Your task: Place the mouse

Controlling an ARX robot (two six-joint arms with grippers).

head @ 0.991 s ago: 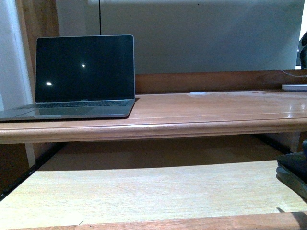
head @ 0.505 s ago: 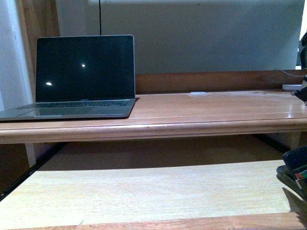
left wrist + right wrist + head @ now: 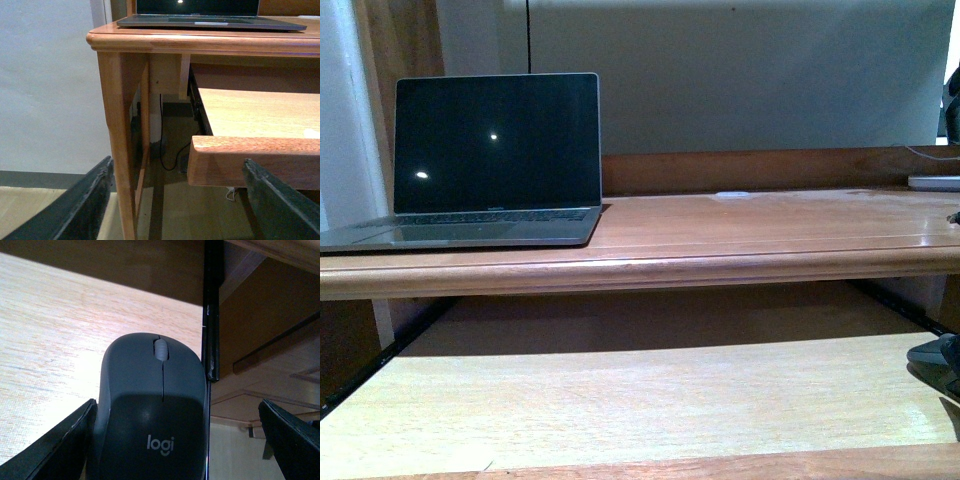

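My right gripper picks up the mouse by its sides next, to place the mouse (image 3: 155, 405) on the desk.
The dark grey mouse (image 3: 155, 405) with a logi mark lies on the light wooden pull-out tray (image 3: 55, 325), at its right edge beside the black rail. My right gripper (image 3: 177, 440) is open, its fingers standing wide on either side of the mouse and clear of it. In the front view the mouse (image 3: 930, 352) shows as a grey sliver at the far right of the tray (image 3: 620, 400), with the right gripper (image 3: 952, 368) almost out of frame. My left gripper (image 3: 177, 200) is open and empty, low by the desk's left front leg.
An open laptop (image 3: 495, 160) with a dark screen stands on the left of the desk top (image 3: 720, 240). A white item (image 3: 935, 183) lies at the far right. The desk leg (image 3: 122, 150) and a cable (image 3: 170, 155) are near the left gripper.
The right gripper has drawn back towards the right edge of the front view. The grey mouse now shows lying on the tray, free of the fingers.
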